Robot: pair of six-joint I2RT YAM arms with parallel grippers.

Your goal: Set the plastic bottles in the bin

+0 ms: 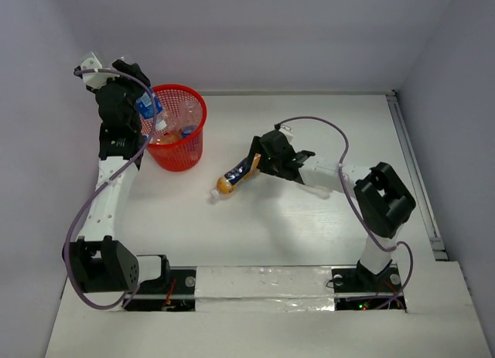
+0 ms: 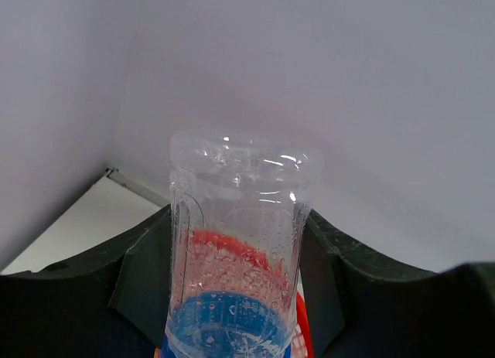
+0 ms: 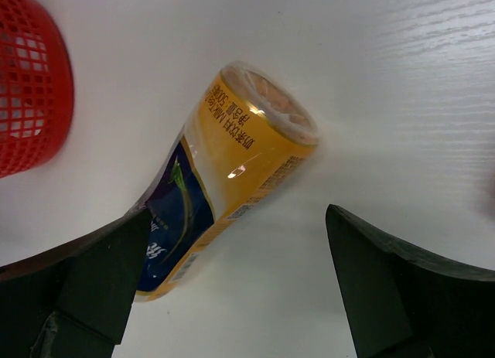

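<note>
My left gripper holds the blue-labelled bottle and should lower it about 8 cm and move it about 3 cm outward before letting go into the bin. The bottle's neck and cap are already over the bin's opening, but my gripper is still high and off to the side of the bin, so it's too early to open.
A clear bottle with a blue label (image 2: 236, 250) stands between the fingers of my left gripper (image 2: 236, 296), which is shut on it. In the top view this bottle (image 1: 150, 107) hangs at the left rim of the red mesh bin (image 1: 193, 145), held by the left gripper (image 1: 141, 103). An orange-and-blue labelled bottle (image 1: 234, 178) lies on its side on the table. My right gripper (image 3: 238, 219) stands open over the orange-and-blue bottle (image 3: 232, 165), whose blue end lies beside the left finger (image 3: 100, 281). The right gripper (image 1: 255, 163) sits at the bottle's right end.
Several bottles (image 1: 174, 130) lie inside the bin. The bin's wall (image 3: 31, 87) shows at the upper left of the right wrist view. White walls close the table at the back and the left. A rail (image 1: 410, 165) runs along the right edge.
</note>
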